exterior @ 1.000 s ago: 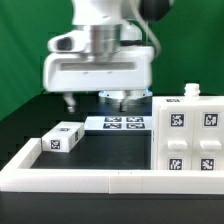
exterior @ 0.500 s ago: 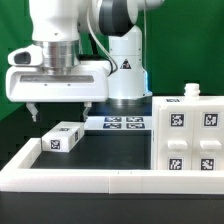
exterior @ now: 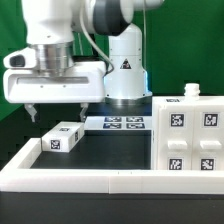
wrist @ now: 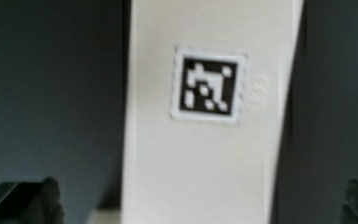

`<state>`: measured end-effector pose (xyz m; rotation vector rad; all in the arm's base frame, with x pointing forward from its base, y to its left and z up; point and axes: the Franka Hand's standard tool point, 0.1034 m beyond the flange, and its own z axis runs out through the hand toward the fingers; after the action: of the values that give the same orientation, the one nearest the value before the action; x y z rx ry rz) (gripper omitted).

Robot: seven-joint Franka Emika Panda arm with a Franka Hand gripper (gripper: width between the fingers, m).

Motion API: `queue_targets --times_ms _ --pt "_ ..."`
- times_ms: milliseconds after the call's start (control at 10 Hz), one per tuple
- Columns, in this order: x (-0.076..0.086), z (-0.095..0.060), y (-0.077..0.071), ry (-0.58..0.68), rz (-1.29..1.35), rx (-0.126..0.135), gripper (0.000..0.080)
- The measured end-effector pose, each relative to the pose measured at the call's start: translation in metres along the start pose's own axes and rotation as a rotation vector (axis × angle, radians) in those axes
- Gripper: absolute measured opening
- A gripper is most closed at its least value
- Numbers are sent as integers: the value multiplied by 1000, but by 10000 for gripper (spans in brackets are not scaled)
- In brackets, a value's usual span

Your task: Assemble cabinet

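My gripper grabs the small white cabinet block (exterior: 62,138) by its long side edges next, to add it to the large cabinet shell (exterior: 190,135).
A small white cabinet block (exterior: 62,138) with black-and-white tags lies on the dark table at the exterior view's left. My gripper (exterior: 60,112) hangs just above it, open and empty, with one fingertip on each side of it and not touching it. In the wrist view the block (wrist: 202,110) is a long white face with one tag, running between my dark fingertips (wrist: 25,200). My gripper (wrist: 194,205) is spread wide there. The large white cabinet shell (exterior: 190,135) with several tags stands at the exterior view's right.
The marker board (exterior: 118,124) lies flat behind the block, in front of the arm's white base (exterior: 125,70). A low white L-shaped border wall (exterior: 80,178) runs along the front and left edges. A green backdrop stands behind.
My arm has swung from above the marker board to the exterior view's left, over the small block. In the last half second it shifted only slightly further left.
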<state>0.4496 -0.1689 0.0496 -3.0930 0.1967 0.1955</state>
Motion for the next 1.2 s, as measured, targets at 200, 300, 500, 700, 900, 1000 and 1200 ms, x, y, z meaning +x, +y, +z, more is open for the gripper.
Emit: queue_targets --times_ms 200,300,500,700,900,1000,1200 --pt "-6 4 -5 -39 53 29 797" --pt "-8 5 -9 -51 69 33 797" --pt "-8 10 -12 -20 43 12 797" --pt "-11 21 -10 -3 23 -9 797" --pt "-14 30 -6 5 16 -23 797" --pt "-14 32 -5 6 9 -26 797" --pt "-13 36 -4 12 4 -34 774"
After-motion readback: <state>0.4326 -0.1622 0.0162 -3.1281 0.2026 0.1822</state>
